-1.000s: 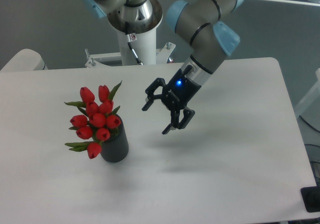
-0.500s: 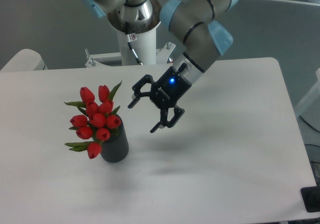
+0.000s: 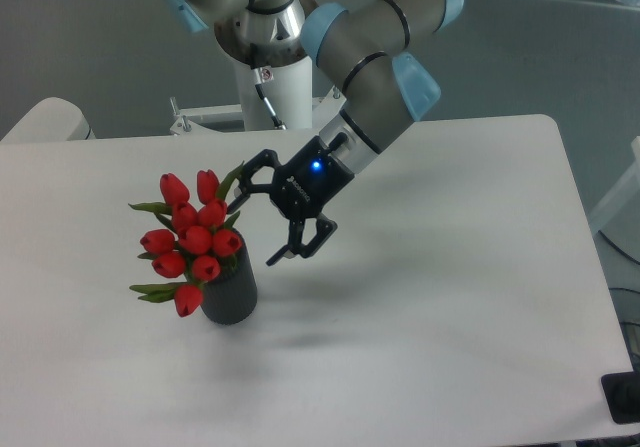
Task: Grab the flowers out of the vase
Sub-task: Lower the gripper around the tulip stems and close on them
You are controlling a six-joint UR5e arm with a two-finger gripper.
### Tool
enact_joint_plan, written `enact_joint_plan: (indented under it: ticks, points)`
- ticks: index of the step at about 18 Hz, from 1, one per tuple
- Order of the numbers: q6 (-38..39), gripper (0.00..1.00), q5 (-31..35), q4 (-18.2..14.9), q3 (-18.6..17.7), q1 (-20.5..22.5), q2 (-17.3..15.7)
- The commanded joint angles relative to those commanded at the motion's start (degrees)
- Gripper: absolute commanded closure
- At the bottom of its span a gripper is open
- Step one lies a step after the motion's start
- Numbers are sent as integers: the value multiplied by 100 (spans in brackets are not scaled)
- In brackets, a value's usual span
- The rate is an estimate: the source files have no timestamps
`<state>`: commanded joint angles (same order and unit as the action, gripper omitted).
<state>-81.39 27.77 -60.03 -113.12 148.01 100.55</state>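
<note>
The flowers (image 3: pixel 192 235) will come out of the dark vase (image 3: pixel 231 290) next, once my gripper takes hold of them just below the red blooms to lift them.
A tight bunch of red tulip flowers (image 3: pixel 192 235) with green leaves stands in a short dark ribbed vase (image 3: pixel 231 290) at the left of the white table (image 3: pixel 450 297). My gripper (image 3: pixel 254 229) hangs just right of the bunch, above the table, with its black fingers (image 3: pixel 290 249) spread open and nothing between them. One finger reaches close to the bunch's upper right leaf; whether it touches is unclear. The stems are hidden inside the vase.
The arm's white pedestal (image 3: pixel 270 82) rises at the table's back edge. A white rounded object (image 3: pixel 45 119) sits beyond the back left corner. A dark item (image 3: pixel 625 397) shows at the frame's lower right edge.
The gripper has moved left toward the flowers over the last second, staying open. The flowers and vase have not moved.
</note>
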Motion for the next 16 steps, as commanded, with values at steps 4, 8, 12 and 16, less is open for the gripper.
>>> enact_joint_plan:
  ticks: [4,8,12,16]
  points:
    - [0,0,-52,9,9,-149,44]
    - [0,0,-150,18,-18,-246,79]
    - [-35,0,-368,35,-9,-343,219]
    - [-53,0,-483,167,-9,-440,325]
